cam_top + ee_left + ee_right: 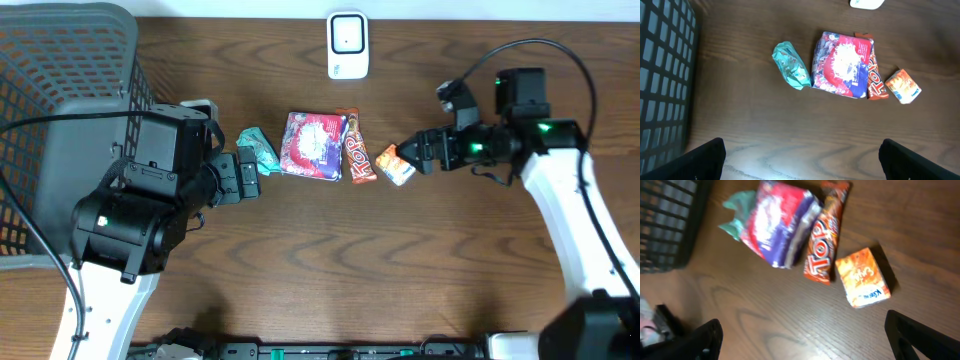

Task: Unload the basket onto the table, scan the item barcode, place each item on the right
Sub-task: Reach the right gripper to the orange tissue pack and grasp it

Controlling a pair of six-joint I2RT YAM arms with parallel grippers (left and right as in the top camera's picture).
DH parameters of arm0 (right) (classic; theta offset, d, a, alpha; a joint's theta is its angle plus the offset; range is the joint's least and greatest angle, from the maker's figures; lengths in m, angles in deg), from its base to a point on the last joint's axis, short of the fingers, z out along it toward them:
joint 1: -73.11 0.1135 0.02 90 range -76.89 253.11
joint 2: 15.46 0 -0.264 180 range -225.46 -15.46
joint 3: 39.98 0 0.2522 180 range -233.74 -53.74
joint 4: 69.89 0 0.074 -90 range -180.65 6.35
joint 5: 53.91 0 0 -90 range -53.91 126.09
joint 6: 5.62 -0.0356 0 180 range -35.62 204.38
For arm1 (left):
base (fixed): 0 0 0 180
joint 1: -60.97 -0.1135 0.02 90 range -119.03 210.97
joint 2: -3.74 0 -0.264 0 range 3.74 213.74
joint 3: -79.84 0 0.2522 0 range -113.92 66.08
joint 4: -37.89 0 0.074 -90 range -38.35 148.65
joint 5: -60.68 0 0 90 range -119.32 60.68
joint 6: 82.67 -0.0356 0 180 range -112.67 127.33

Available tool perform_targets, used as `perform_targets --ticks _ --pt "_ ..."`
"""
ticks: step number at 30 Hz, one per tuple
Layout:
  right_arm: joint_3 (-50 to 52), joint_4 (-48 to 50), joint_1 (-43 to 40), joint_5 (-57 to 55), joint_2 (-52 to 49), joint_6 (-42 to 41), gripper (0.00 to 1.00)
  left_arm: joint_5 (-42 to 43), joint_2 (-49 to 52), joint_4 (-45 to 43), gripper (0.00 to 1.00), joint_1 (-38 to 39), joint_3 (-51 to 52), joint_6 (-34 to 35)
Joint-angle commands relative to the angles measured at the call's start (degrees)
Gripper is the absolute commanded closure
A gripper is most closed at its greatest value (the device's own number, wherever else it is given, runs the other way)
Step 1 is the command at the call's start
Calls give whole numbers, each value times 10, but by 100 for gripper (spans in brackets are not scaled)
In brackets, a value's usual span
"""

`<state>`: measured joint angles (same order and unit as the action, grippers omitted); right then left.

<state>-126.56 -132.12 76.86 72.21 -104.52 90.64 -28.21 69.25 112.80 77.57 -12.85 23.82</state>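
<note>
I will grab the small orange tissue pack (396, 165) (862, 277) with my right gripper by pinching up a fold of its soft top, so the pack's underside stays free for scanning.
Several items lie in a row mid-table: a teal packet (258, 148) (790, 66), a red and purple pouch (314, 146) (844, 65) (780, 222), an orange-brown bar (357, 150) (876, 75) (825, 235) and a small orange tissue pack (396, 165) (904, 86) (862, 277). No barcode shows on any of them. My left gripper (252, 176) (801, 160) hangs open just left of the teal packet, holding nothing. The right gripper (412, 155) (807, 340) is open and empty, right beside the orange tissue pack.
A white scanner unit (348, 45) (867, 3) stands at the table's far edge, behind the items. A grey mesh basket (60, 60) (662, 75) (667, 220) fills the far left corner. Bare wood lies in front of the items.
</note>
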Motion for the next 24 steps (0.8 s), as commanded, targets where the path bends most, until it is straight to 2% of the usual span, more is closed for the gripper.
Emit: perform_targets --ticks 1,6,11,15,19,22,24 --pt "-13 1 26 -77 -35 -7 1 -7 0 1 2 -2 -5 -3" --pt "-13 36 35 -120 -62 -6 1 -7 0 1 2 -2 -5 -3" --pt "-13 91 34 -228 -89 -4 1 -7 0 1 2 -2 -5 -3" --pt "-13 123 31 -205 -133 2 9 -7 0 1 2 -2 -5 -3" --pt "-13 156 31 -129 -179 26 12 -7 0 1 2 -2 -5 -3" --pt "-13 173 31 -96 -205 29 21 -7 0 1 2 -2 -5 -3" --pt "-13 178 31 -96 -221 31 23 -7 0 1 2 -2 -5 -3"
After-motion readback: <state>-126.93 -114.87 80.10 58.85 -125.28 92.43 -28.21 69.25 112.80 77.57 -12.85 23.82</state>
